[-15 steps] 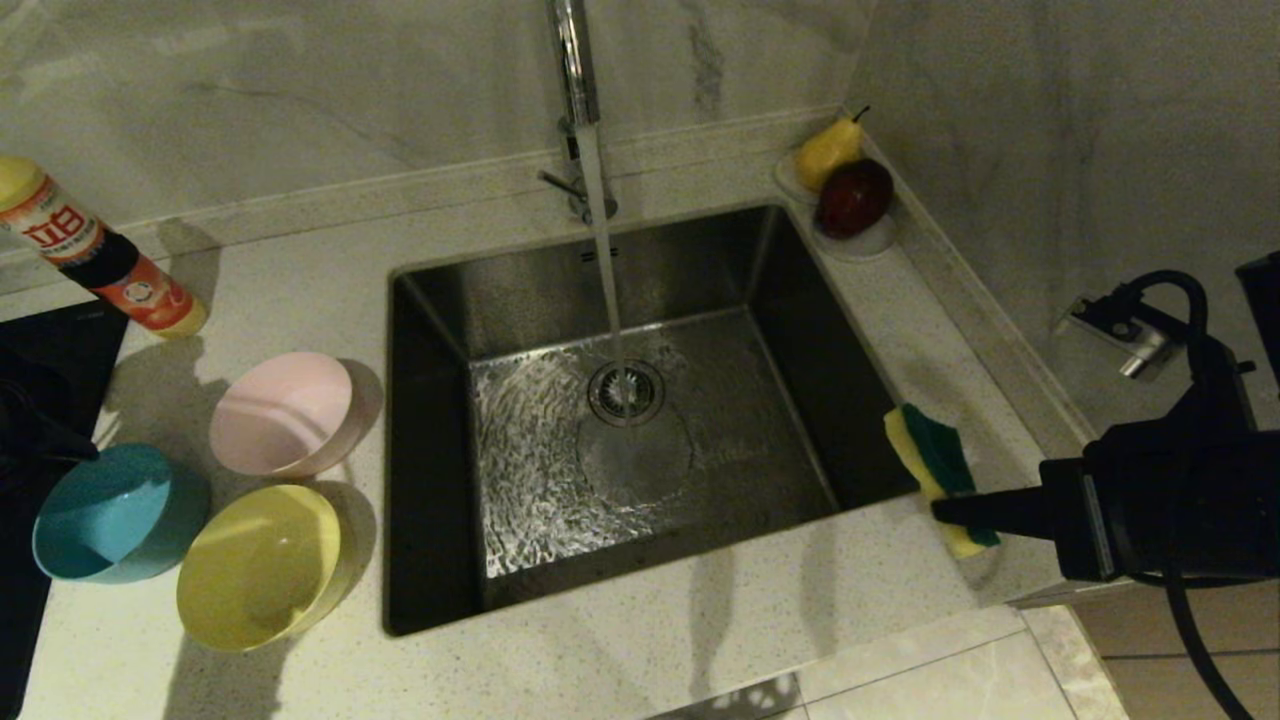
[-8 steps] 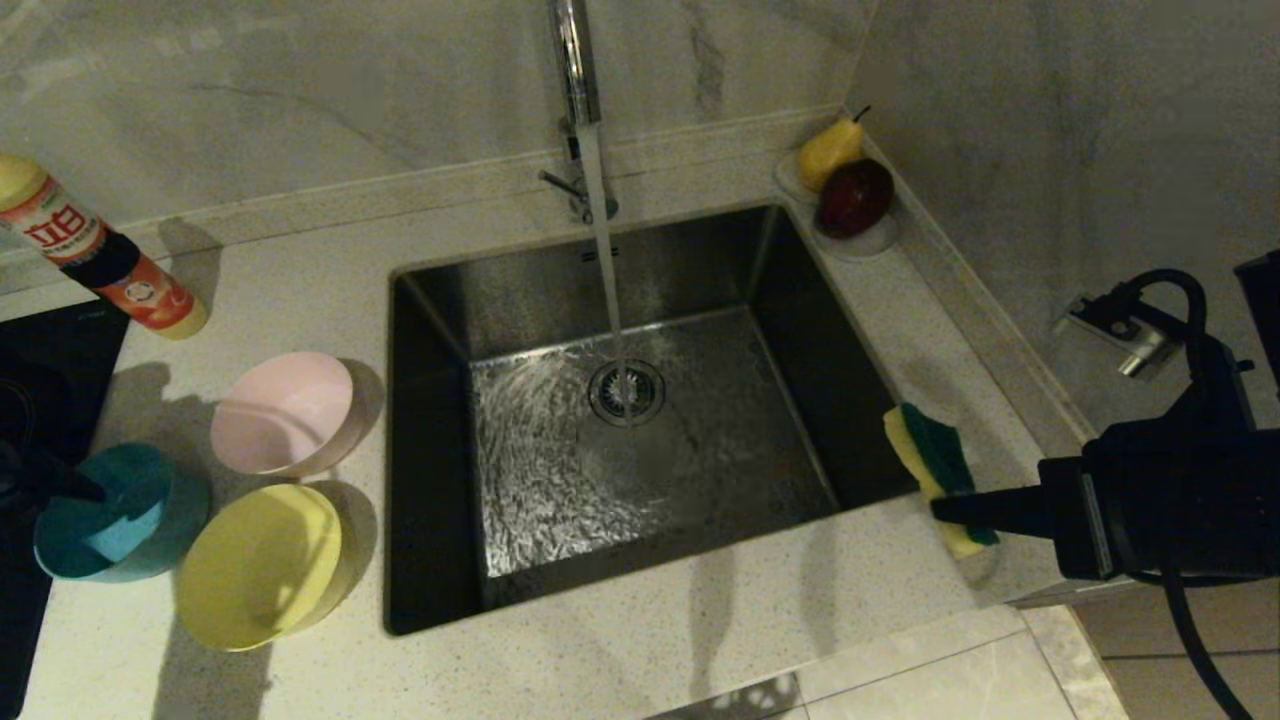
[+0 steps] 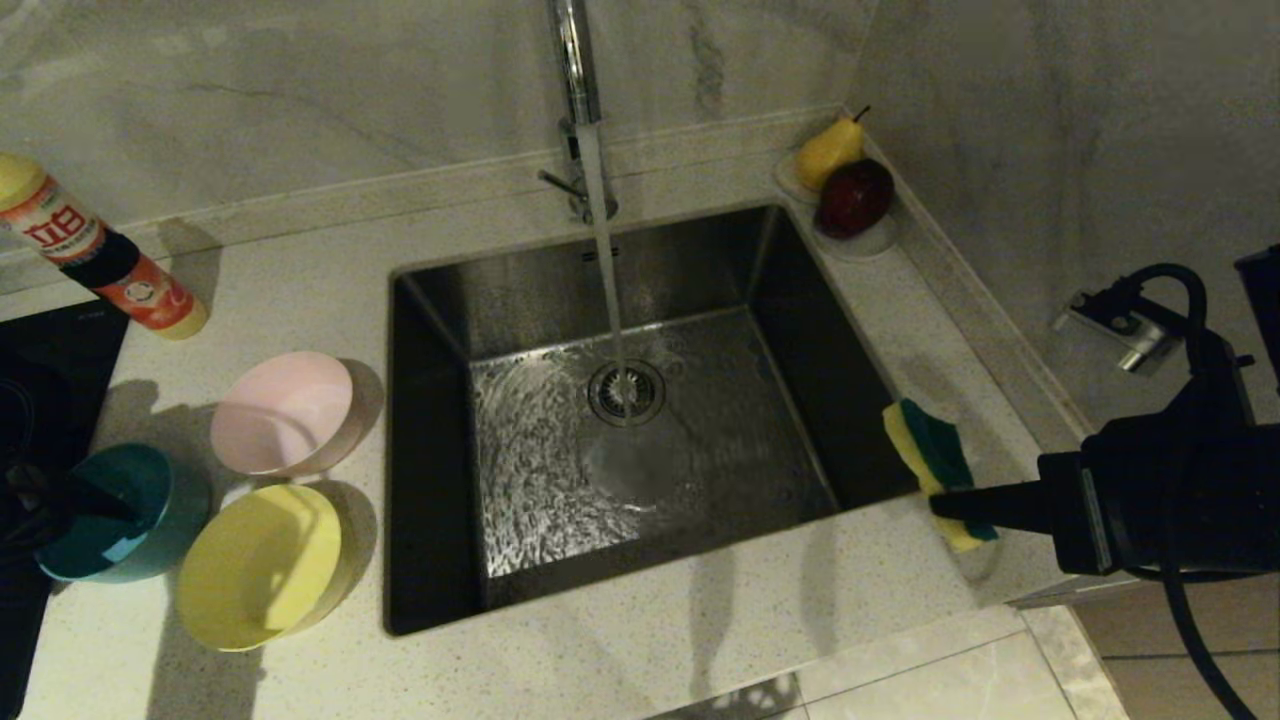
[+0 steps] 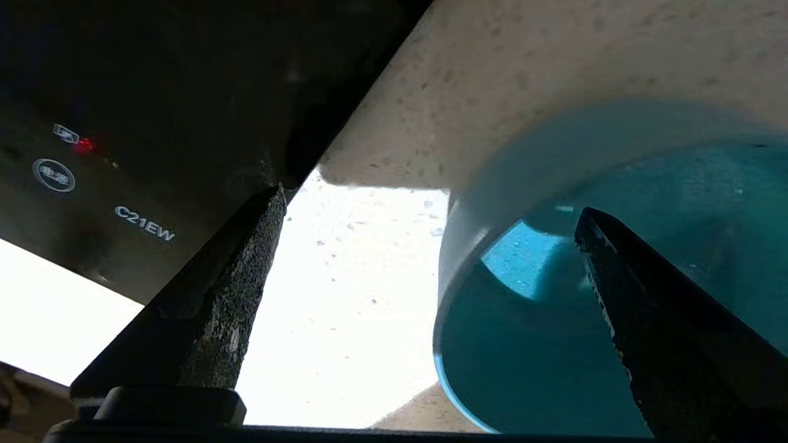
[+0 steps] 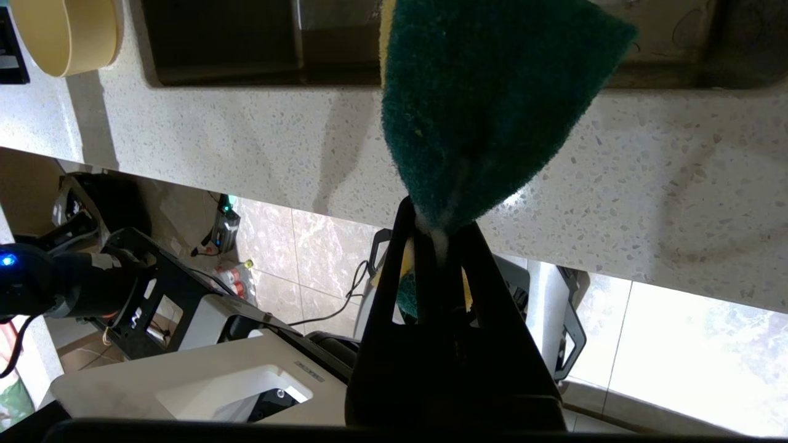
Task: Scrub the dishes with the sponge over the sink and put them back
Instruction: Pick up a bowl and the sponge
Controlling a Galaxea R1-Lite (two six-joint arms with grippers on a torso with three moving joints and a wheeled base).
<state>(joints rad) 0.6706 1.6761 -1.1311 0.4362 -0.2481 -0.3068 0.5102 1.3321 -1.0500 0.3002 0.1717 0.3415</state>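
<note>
My left gripper pinches the blue bowl by its thin near side [image 4: 452, 284] next, since the round body of the bowl is wider than my open fingers.
Three bowls stand on the counter left of the sink [image 3: 430, 450]: pink [image 3: 285, 410], yellow [image 3: 260, 565] and blue [image 3: 110, 520]. My left gripper [image 3: 70, 505] [image 4: 431, 200] is open at the blue bowl [image 4: 554, 344]. One finger reaches inside the bowl, the other stays outside over the counter, and the bowl's near wall lies between them, untouched. My right gripper [image 3: 940, 508] [image 5: 438, 224] is shut on the sponge [image 3: 935, 455] [image 5: 486, 92], held above the counter at the sink's right rim. Water runs from the tap [image 3: 572, 60] onto the drain [image 3: 625, 392].
A detergent bottle [image 3: 90, 255] lies at the back left. A black hob [image 3: 40, 350] borders the bowls on the left. A white dish [image 3: 870, 240] with a pear and an apple sits at the sink's back right corner. The counter's front edge is near.
My left gripper has advanced over the blue bowl, and one finger now dips inside its rim. The right gripper with the sponge has stayed put.
</note>
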